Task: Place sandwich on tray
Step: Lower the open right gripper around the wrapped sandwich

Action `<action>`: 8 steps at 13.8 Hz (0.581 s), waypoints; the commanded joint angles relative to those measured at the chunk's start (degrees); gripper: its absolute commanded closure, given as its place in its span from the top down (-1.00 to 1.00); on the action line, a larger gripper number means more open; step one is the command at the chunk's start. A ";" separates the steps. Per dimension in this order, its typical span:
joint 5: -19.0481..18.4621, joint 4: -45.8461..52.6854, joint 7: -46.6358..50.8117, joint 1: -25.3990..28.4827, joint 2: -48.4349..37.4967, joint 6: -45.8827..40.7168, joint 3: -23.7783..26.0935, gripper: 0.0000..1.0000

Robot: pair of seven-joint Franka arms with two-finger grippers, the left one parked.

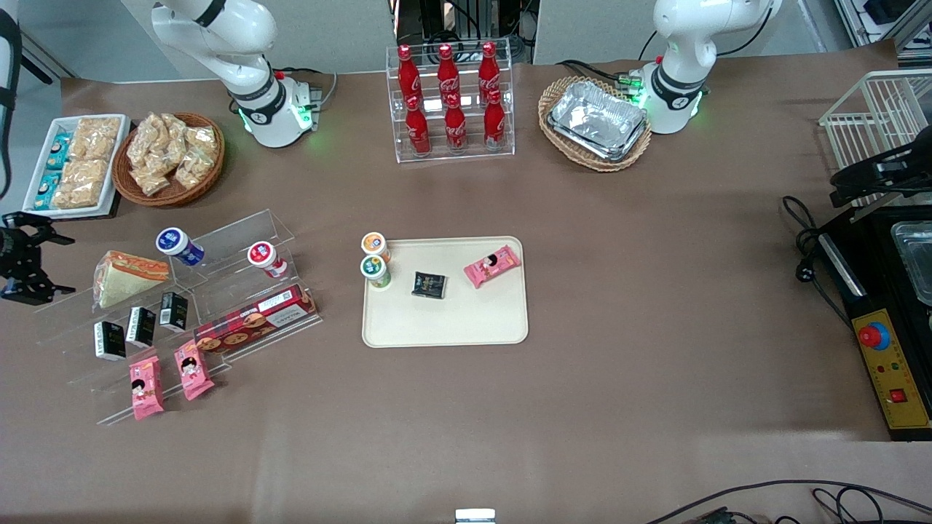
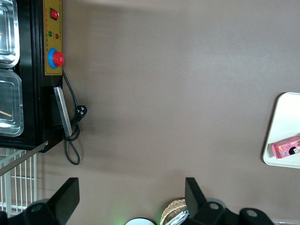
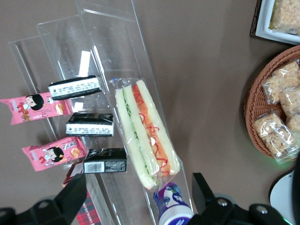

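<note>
I will next pick up the wrapped sandwich with my right gripper across its long bread body [image 1: 129, 276], to place it on the tray [image 1: 444, 320].
The sandwich [image 1: 127, 275] is a triangular pale-bread wedge in clear wrap with an orange-red band. It lies on the top step of a clear acrylic stand [image 1: 218, 291] toward the working arm's end of the table. In the right wrist view the sandwich [image 3: 145, 133] lies lengthwise just ahead of the jaws. My right gripper [image 1: 54, 263] hovers beside the sandwich, open and empty; in the wrist view [image 3: 138, 197] its fingers [image 3: 70, 197] stand wide apart. The cream-beige tray [image 1: 444, 320] lies mid-table, also in the left wrist view [image 2: 286, 122].
The tray holds two small cups [image 1: 375, 258], a black packet [image 1: 429, 284] and a pink packet [image 1: 493, 266]. A blue-lidded cup [image 3: 174, 206] lies next to the sandwich. Black packets [image 3: 89, 124], pink packets [image 1: 169, 376], a biscuit box [image 1: 255, 320] and a wicker basket [image 3: 276, 112] are nearby.
</note>
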 commanded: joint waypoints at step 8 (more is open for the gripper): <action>-0.86 -17.99 1.15 0.87 -9.15 12.49 0.72 1.00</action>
